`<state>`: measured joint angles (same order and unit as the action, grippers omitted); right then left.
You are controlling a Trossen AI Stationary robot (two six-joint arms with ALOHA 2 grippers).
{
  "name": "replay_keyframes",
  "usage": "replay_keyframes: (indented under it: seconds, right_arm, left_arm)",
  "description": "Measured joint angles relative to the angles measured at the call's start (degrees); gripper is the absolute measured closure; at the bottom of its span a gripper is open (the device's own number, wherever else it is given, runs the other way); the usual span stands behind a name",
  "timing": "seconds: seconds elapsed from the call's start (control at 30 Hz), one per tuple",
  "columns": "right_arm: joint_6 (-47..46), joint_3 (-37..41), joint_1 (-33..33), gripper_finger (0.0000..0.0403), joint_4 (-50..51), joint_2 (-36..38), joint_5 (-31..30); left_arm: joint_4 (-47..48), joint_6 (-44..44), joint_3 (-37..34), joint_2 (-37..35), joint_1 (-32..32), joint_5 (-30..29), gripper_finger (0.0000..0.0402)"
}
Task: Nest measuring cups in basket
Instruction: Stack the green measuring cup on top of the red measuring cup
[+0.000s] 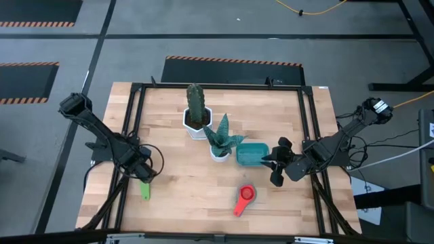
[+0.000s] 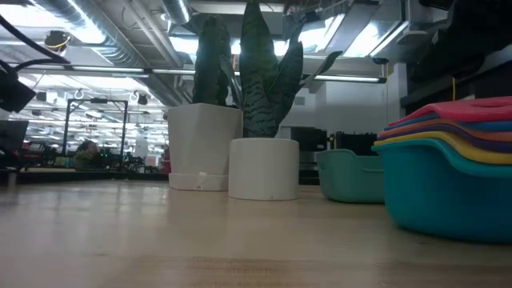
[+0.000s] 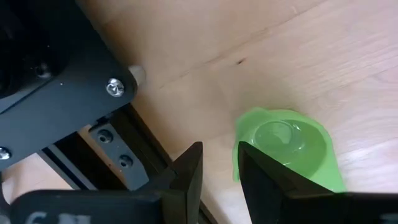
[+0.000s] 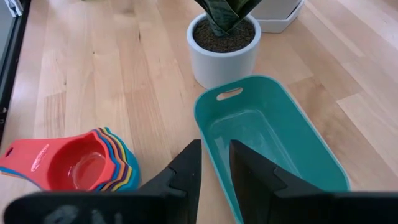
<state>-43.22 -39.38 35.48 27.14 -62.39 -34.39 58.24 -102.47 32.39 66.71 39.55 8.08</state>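
The green measuring cup needs to go into the red cup's stack [image 1: 246, 194], so my left gripper should grab it by its bowl's rim [image 1: 144, 181] next.
A lone green measuring cup [image 1: 145, 190] lies on the wooden table near its left edge. My left gripper [image 1: 144, 173] points down just beyond it, narrowly open, with bare wood and a sliver of the cup's rim showing in the gap [image 3: 219, 165]. The other measuring cups sit nested in a stack [image 1: 244, 196] with the red one on top [image 4: 87, 165], near the table's front. The teal basket [image 1: 251, 154] stands empty right of the plants. My right gripper [image 1: 271, 163] hovers over the basket's right end, slanting down and narrowly open, holding nothing [image 4: 216, 155]. My left gripper has one finger [image 3: 255, 168] standing in front of the green cup's rim [image 3: 239, 134] in the wrist view. Whether it touches the cup, I cannot tell. The green cup's edge shows between the two fingers.
A cactus in a white hexagonal pot [image 1: 196, 118] and a snake plant in a round white pot [image 1: 220, 149] stand just left of the basket. A black metal frame [image 1: 129, 135] runs along the table's edges, with one rail close to my left gripper [image 3: 118, 162].
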Motion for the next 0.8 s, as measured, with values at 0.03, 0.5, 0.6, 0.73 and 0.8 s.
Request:
replay_keyframes:
  seconds: [0.03, 0.5, 0.6, 0.73, 0.8]
  right_arm:
    - [0.00, 0.00, 0.00, 0.0317, 0.00, 0.00, 0.02]
    - [-0.02, 0.00, 0.00, 0.0317, -0.02, 0.00, 0.09]
    - [-0.02, 0.00, 0.00, 0.0317, -0.02, 0.00, 0.11]
    - [-0.03, 0.00, -0.01, 0.0317, -0.02, 0.00, 0.11]
    - [-0.04, 0.00, -0.01, 0.0317, -0.07, 0.00, 0.13]
  left_arm:
    - [-0.21, 0.05, -0.08, -0.01, 0.00, 0.02, 0.0307]
    - [-2.75, 2.75, -0.09, 0.01, 0.00, -0.22, 0.0307]
    - [-2.96, 3.01, -0.09, 0.04, 0.00, -0.26, 0.0307]
    - [-4.33, 2.72, -1.56, 0.58, 0.00, 0.11, 0.0307]
    - [-6.82, 2.71, -3.11, 0.81, 0.00, 0.95, 0.0307]
